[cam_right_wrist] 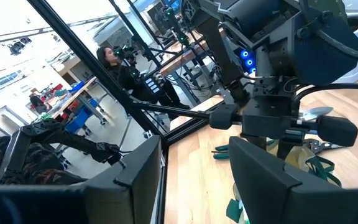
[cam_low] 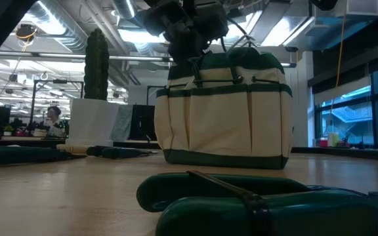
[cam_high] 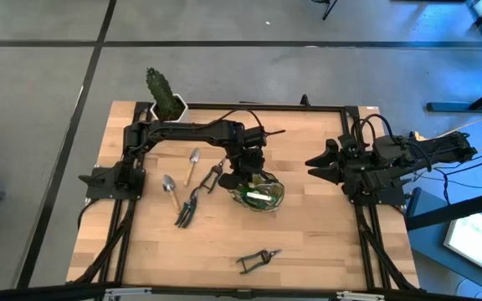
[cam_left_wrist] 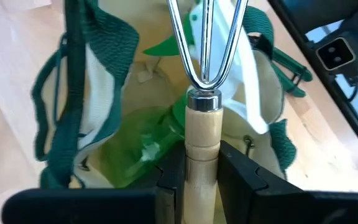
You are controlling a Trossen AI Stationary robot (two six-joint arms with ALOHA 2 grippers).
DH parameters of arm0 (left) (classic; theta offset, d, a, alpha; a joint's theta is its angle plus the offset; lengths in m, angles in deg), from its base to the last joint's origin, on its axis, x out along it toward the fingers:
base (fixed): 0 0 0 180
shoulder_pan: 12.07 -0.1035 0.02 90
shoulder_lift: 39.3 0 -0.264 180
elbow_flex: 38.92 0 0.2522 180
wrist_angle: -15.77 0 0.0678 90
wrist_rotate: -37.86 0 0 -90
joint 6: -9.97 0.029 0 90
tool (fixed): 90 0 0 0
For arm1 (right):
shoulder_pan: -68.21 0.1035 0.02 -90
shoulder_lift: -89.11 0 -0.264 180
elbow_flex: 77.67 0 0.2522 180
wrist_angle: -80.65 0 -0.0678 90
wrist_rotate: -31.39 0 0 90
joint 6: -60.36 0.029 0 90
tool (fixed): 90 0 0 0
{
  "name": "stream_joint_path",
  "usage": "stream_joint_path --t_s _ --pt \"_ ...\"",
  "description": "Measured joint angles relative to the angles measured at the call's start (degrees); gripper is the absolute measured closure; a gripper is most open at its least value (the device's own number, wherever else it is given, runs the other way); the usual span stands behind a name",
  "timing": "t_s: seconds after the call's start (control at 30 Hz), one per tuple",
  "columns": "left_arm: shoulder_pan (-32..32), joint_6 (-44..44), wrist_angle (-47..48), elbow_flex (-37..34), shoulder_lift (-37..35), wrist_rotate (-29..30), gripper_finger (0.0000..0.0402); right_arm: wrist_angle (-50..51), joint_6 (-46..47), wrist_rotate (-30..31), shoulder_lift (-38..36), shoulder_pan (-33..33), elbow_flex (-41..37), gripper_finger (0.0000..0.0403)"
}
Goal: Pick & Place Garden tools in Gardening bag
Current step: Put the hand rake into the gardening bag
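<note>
The fork's silver teeth cross the spray bottle's white top, so my left gripper must keep holding the fork for now. It should first move about 5 cm across, off the spray bottle, until the fork's wooden handle is beside the bottle, and only then let go.
The olive-green and tan gardening bag [cam_high: 259, 196] stands upright at mid-table, and the low view shows it too [cam_low: 225, 115]. My left gripper [cam_high: 248, 171] hangs over its mouth, shut on the wooden-handled silver fork [cam_left_wrist: 204, 56]. The fork's tines point into the bag. A green spray bottle [cam_left_wrist: 135, 152] lies inside the bag. A silver trowel [cam_high: 192, 164], a second silver tool [cam_high: 171, 189], a pair of green-handled shears [cam_high: 186, 211] and the black shears [cam_high: 258, 261] lie on the table. My right gripper [cam_high: 316, 165] waits open at the table's right. My left gripper pinches the fork's wooden handle [cam_left_wrist: 202, 134] between its two fingers [cam_left_wrist: 169, 177], just behind the metal collar. The fingers point down and lie along the handle. The fork is lifted clear and upright, its tines down inside the bag's mouth.
A green cactus in a white pot [cam_high: 166, 99] stands at the table's far edge. A dark tool [cam_high: 212, 177] lies just left of the bag. The shears' green handles [cam_low: 241, 203] fill the low view's foreground. There is bare wood at the near left and near right.
</note>
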State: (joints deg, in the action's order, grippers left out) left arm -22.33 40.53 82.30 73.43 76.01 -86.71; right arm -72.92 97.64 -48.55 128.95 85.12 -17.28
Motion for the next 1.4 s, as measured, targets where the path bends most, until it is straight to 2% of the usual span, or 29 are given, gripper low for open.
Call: stream_joint_path --t_s 0.17,0.33,0.5,0.77,1.03,1.4 --pt "-0.36 -0.15 -0.03 0.00 0.00 2.03 0.0340 0.01 0.00 0.00 0.01 0.00 0.00 0.0210" --pt "-1.25 -5.02 -2.71 -0.21 0.00 4.40 0.0340 0.00 0.02 -0.02 0.01 0.00 0.00 0.0210" --pt "-0.82 -3.33 -2.04 -0.33 0.00 10.74 0.0340 0.01 0.02 -0.02 0.01 0.00 0.00 0.0210" --pt "3.56 1.75 -2.66 -0.39 0.00 20.35 0.0340 0.00 0.01 -0.04 0.01 0.00 0.00 0.0210" --pt "6.92 1.83 -12.06 -0.39 0.00 35.52 0.0340 -0.02 0.02 -0.20 0.61 0.00 0.00 0.0210" --pt "8.12 7.37 -13.21 -0.39 0.00 44.06 0.0340 0.45 0.02 -0.39 1.29 0.02 0.00 0.0210"
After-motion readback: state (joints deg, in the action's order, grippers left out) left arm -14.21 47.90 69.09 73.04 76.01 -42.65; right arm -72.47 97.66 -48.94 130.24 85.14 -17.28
